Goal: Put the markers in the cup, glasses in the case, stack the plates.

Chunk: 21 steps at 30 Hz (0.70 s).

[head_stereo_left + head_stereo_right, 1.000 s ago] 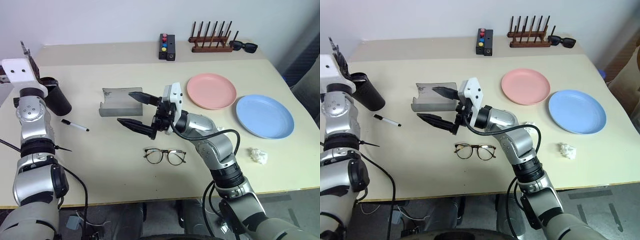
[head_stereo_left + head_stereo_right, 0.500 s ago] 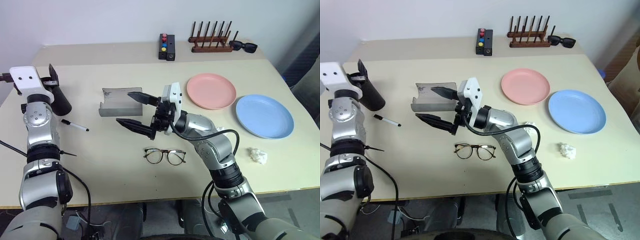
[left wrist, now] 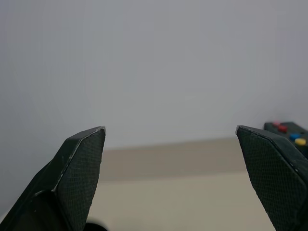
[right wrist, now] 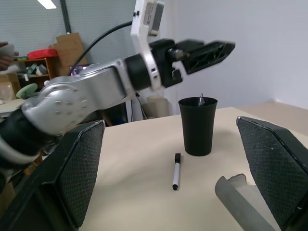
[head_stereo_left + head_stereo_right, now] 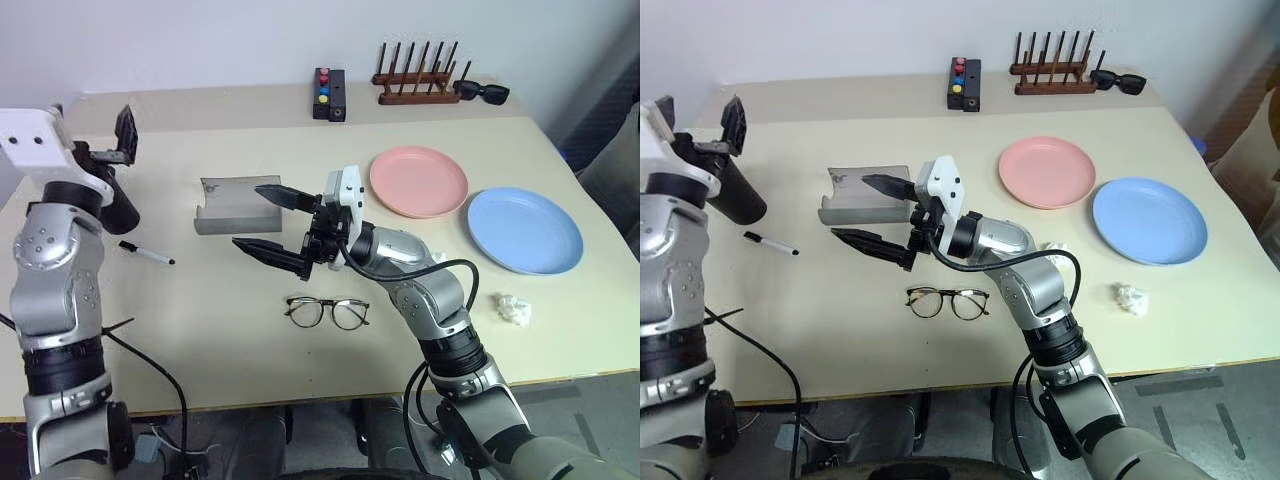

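Note:
My left gripper pinches the case by its thin front side [image 5: 232, 225] next, which stands up, as the flap of the grey case [image 5: 235, 205] lies spread open.
My left gripper [image 5: 697, 118] hangs open and empty just above the black cup [image 5: 120, 205] at the table's left. A marker tip [image 4: 201, 98] sticks out of the cup [image 4: 198, 126]. A second marker [image 5: 147, 253] lies on the table in front of the cup. The grey case [image 5: 235, 205] lies open beside it. My right gripper [image 5: 250, 216] is open and empty, pointing left just in front of the case. The glasses [image 5: 325, 311] lie nearer me, below that gripper. Pink plate [image 5: 418, 182] and blue plate [image 5: 525, 230] sit side by side on the right.
A black box with coloured buttons [image 5: 327, 93], a wooden peg rack [image 5: 415, 85] and black sunglasses [image 5: 485, 92] line the back. A crumpled white paper [image 5: 513, 309] lies near the front right edge of the table [image 5: 200, 330].
My left gripper has opened and moved right, over the cup. The right arm has stayed still.

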Tool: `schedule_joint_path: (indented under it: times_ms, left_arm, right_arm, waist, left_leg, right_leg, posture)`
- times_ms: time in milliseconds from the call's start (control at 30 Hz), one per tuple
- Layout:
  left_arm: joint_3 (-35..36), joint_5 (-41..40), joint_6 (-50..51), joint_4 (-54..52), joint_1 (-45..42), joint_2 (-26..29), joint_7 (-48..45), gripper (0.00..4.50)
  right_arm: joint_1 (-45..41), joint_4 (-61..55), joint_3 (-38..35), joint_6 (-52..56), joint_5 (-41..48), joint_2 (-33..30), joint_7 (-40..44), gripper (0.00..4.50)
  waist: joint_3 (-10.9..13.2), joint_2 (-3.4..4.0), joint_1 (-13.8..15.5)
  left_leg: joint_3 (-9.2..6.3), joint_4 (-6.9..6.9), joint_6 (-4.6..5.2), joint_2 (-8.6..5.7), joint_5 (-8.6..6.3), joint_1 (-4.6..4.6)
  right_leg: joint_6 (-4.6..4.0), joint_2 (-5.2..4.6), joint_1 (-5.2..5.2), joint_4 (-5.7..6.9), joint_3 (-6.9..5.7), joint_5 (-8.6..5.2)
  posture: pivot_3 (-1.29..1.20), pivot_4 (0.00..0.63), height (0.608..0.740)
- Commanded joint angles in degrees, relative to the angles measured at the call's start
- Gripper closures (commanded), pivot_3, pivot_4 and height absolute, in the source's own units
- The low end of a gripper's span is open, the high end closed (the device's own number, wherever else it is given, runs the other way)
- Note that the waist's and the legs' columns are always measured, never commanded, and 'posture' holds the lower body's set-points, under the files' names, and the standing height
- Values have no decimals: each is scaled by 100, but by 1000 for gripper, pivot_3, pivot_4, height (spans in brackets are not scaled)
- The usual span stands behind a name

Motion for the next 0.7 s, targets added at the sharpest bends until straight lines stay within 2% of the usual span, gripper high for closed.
schedule_joint_path:
  times_ms: [33,133,400,700]
  left_arm:
    - [297,230,931,-577,88,-282,908,67]
    - [517,452,1826,-688,183,-834,1785,67]
    - [1300,416,3383,137,-554,-1668,2705,67]
    - [1928,426,3596,1533,-1642,-1976,3064,67]
  right_arm:
    - [-48,-148,-75,-46,129,35,60,0]
    - [-91,-92,-54,-30,149,49,134,0]
    - [-154,1,-31,-13,181,69,228,0]
    - [-59,-68,-32,71,170,23,194,0]
  waist:
    - [0,-1,-6]
    - [0,-1,-14]
    - [-2,-5,28]
    - [-2,-9,19]
  left_leg:
    - [0,0,0,0,0,0]
    - [-2,1,0,0,0,0]
    - [-3,8,-4,-1,2,-1]
    - [-4,6,-9,-1,5,-2]
  right_leg:
    - [0,1,0,2,0,0]
    - [0,4,0,1,0,0]
    - [0,5,4,-1,0,0]
    - [1,4,6,-3,-2,0]
  posture:
    - [0,150,739]
    - [0,150,739]
    - [0,150,739]
    - [0,150,739]
